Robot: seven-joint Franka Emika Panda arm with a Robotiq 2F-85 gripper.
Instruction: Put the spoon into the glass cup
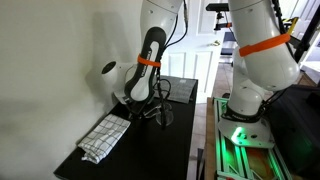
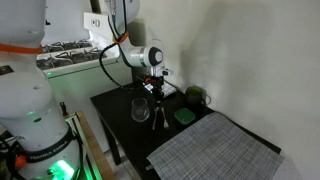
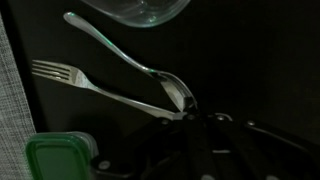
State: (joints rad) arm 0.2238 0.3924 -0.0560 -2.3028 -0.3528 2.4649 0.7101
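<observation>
My dark fingers are closed on the edge of the spoon's bowl. If I lifted my gripper now, the spoon (image 3: 120, 52) would come up by the tip of its bowl (image 3: 190, 106).
The silvery spoon (image 3: 120, 52) lies slanted on the black table in the wrist view, handle toward the upper left, bowl at the lower right. The clear glass cup (image 3: 140, 10) shows at the top edge of that view and stands on the table in an exterior view (image 2: 140, 108). My gripper (image 3: 188, 113) is down at table level, and its dark fingertips meet at the tip of the spoon's bowl. It also shows in both exterior views (image 2: 158, 112) (image 1: 150, 108). The spoon also shows in exterior view 2, under my gripper and to the left of the fork.
A metal fork (image 3: 95, 85) lies beside the spoon, its handle end touching my fingertips. A flat green lid (image 3: 55, 155) (image 2: 185, 117) and a dark green round vessel (image 2: 196, 96) are nearby. A grey checked mat (image 2: 215, 150) (image 1: 105, 135) covers one end of the table.
</observation>
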